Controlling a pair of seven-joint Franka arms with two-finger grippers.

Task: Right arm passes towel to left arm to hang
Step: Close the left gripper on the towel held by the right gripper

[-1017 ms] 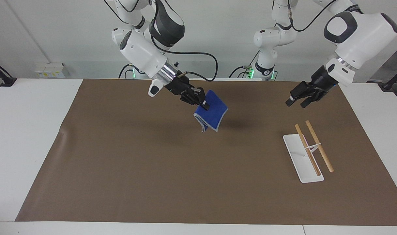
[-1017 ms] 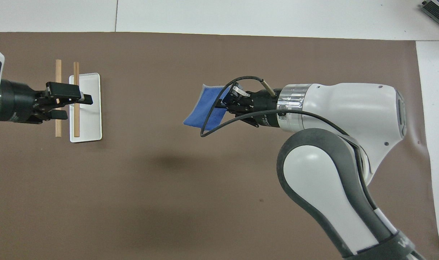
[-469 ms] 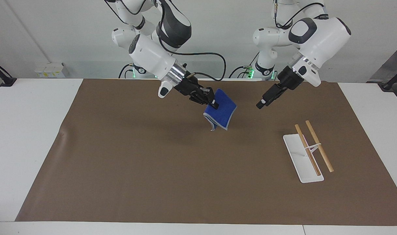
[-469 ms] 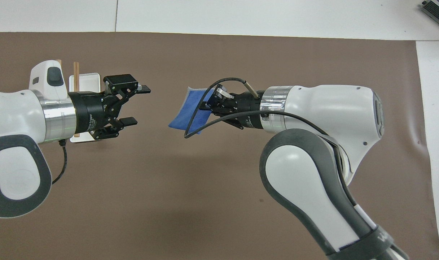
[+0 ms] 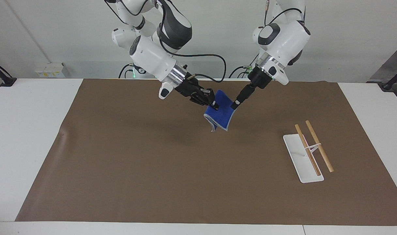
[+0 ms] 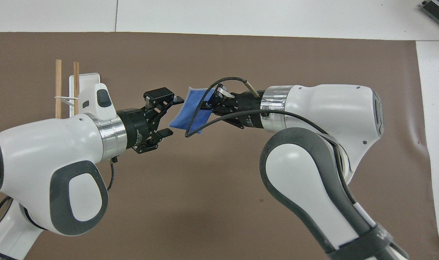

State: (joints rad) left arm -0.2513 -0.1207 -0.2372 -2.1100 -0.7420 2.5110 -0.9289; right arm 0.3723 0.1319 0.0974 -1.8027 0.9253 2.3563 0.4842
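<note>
My left gripper grabs the blue towel by its free edge [image 6: 179,111] next, since the closed fingers of my right gripper cover the opposite end.
My right gripper [image 5: 211,101] [image 6: 206,106] is shut on the blue towel [image 5: 221,116] [image 6: 189,112] and holds it hanging in the air over the middle of the brown mat. My left gripper [image 5: 235,105] [image 6: 170,116] is open, its fingers [image 6: 178,99] spread on either side of the towel's free edge, at or just short of the cloth. The towel is folded with its pale grey edge showing at the bottom.
A white rack [image 5: 302,158] [image 6: 85,77] with two wooden rods [image 5: 318,145] [image 6: 58,88] stands on the mat toward the left arm's end of the table. The brown mat [image 5: 152,163] covers most of the white table [image 5: 22,130].
My left arm has swung from over the rack toward the middle, its open gripper reaching the towel's edge. My right gripper moved slightly toward it with the towel, then held still.
</note>
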